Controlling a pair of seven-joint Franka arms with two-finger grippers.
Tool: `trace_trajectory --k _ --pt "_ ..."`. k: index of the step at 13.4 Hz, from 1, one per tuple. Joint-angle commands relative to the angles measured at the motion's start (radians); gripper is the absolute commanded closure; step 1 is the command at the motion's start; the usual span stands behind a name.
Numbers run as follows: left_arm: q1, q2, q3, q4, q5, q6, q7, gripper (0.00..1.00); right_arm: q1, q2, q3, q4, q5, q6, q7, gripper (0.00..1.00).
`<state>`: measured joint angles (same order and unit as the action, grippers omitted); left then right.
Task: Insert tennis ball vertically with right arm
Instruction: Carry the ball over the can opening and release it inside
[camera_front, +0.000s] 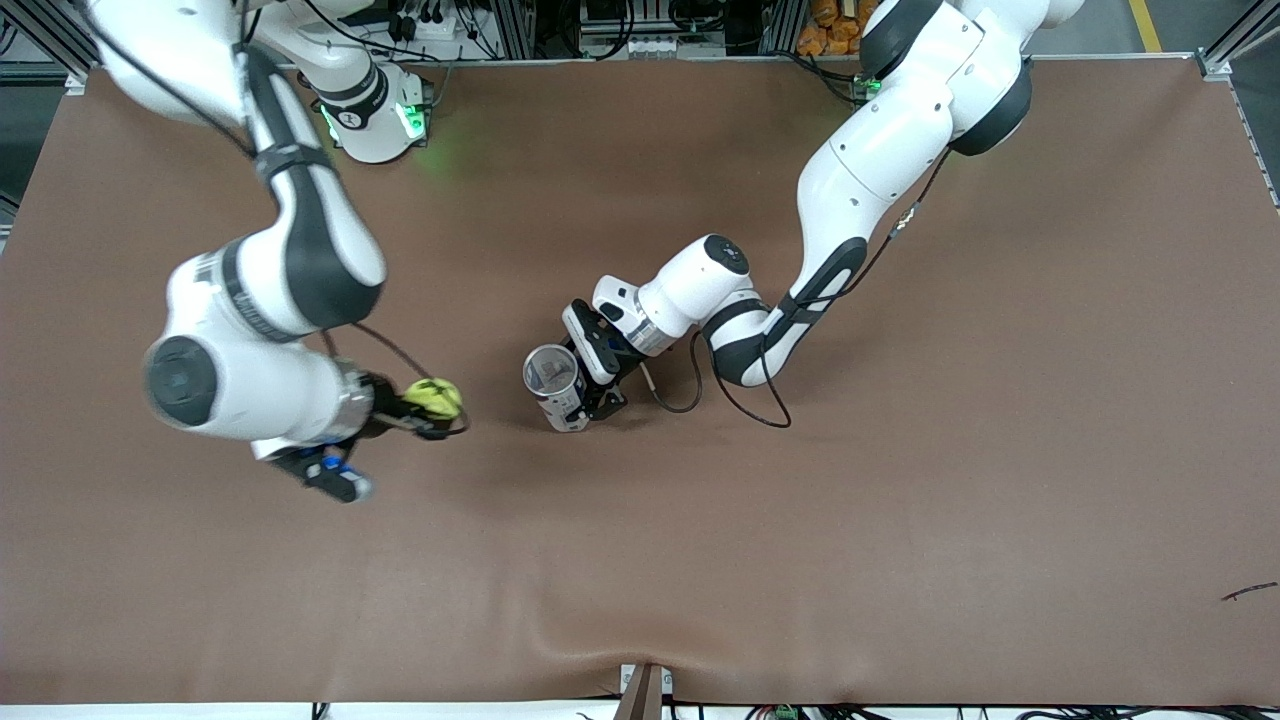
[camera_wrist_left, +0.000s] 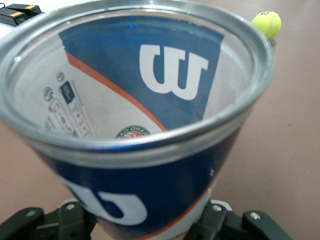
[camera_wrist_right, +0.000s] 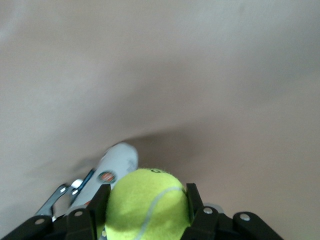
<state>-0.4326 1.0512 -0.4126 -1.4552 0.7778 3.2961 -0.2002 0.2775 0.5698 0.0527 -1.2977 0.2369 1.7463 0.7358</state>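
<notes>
My right gripper should bring the tennis ball (camera_front: 434, 396) about 12 cm across, over the can's opening (camera_front: 552, 370), before letting go, because the ball hangs short of it and would miss if I opened now.
A yellow-green tennis ball (camera_front: 434, 396) sits between the black fingers of my right gripper (camera_front: 437, 404), which is shut on it. In the right wrist view the tennis ball (camera_wrist_right: 147, 205) fills the gap of the right gripper (camera_wrist_right: 147, 212). It hangs over the brown table, apart from a blue-and-white ball can (camera_front: 556, 386) and toward the right arm's end. My left gripper (camera_front: 585, 385) is shut on the can's lower part. The can (camera_wrist_left: 150, 125) stands about upright with its open mouth up and looks empty. Another ball, loose on the table (camera_wrist_left: 266, 24), shows past its rim. The can (camera_wrist_right: 112, 167) also shows in the right wrist view.
A brown cloth (camera_front: 700, 560) covers the whole table. A black cable (camera_front: 735, 395) loops down from the left wrist beside the can. A small dark mark (camera_front: 1250, 591) lies near the front camera at the left arm's end. A clamp (camera_front: 645, 690) sits at the table's front edge.
</notes>
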Motion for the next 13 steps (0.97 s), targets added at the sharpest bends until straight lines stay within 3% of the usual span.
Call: trace_trajectory --k 1,8,10,11,13 --pt "0.003 0.003 0.001 -0.004 0.001 0.014 -0.011 0.26 0.021 -0.002 0.065 0.012 0.01 -0.007 0.163 0.87" --pt "0.003 0.003 0.001 -0.004 0.003 0.014 -0.011 0.27 0.112 0.008 0.064 0.037 0.009 0.033 0.304 0.83" --pt "0.005 0.001 0.0 -0.005 0.006 0.014 -0.013 0.27 0.118 0.01 0.064 0.032 0.012 0.045 0.307 0.45" --pt "0.005 0.001 0.001 -0.004 0.005 0.014 -0.013 0.27 0.118 0.012 0.064 0.032 0.012 0.044 0.307 0.0" --pt "0.006 0.0 0.0 -0.004 0.004 0.016 -0.013 0.27 0.137 0.012 0.064 0.032 0.002 0.044 0.304 0.0"
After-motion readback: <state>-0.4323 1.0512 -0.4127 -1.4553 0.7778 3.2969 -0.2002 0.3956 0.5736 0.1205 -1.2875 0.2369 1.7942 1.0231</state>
